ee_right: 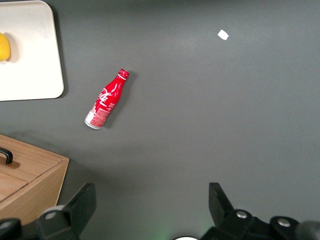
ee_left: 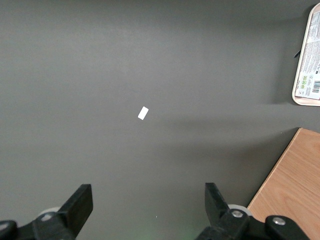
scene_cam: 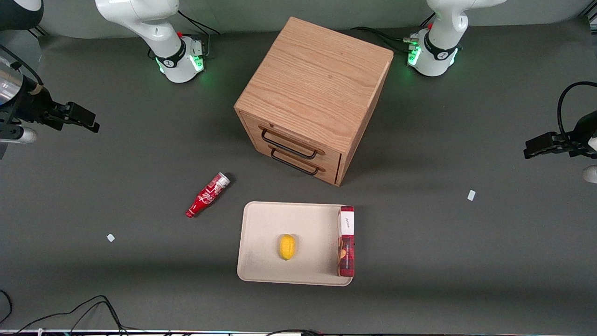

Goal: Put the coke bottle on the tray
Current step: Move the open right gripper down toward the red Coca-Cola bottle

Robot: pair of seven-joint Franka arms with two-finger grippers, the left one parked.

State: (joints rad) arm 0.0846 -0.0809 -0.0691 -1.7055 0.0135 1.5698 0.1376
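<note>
The coke bottle has to go on the tray [scene_cam: 261, 224], so my right gripper needs to take hold of it next by its wide labeled body [scene_cam: 212, 190].
The coke bottle [scene_cam: 207, 195] is small and red with white script. It lies on its side on the dark table beside the cream tray [scene_cam: 261, 224], toward the working arm's end, with its red cap pointing nearer the front camera. It also shows in the right wrist view [ee_right: 106, 100], as does a corner of the tray [ee_right: 30, 65]. My right gripper [scene_cam: 91, 122] hangs open and empty above the table, well apart from the bottle, toward the working arm's end. Its two black fingers stand wide apart in the right wrist view [ee_right: 150, 197].
A yellow lemon [scene_cam: 287, 246] and a rectangular red box [scene_cam: 346, 242] lie on the tray. A wooden two-drawer cabinet [scene_cam: 317, 93] stands farther from the front camera than the tray. Small white scraps [scene_cam: 110, 237] [scene_cam: 471, 195] lie on the table.
</note>
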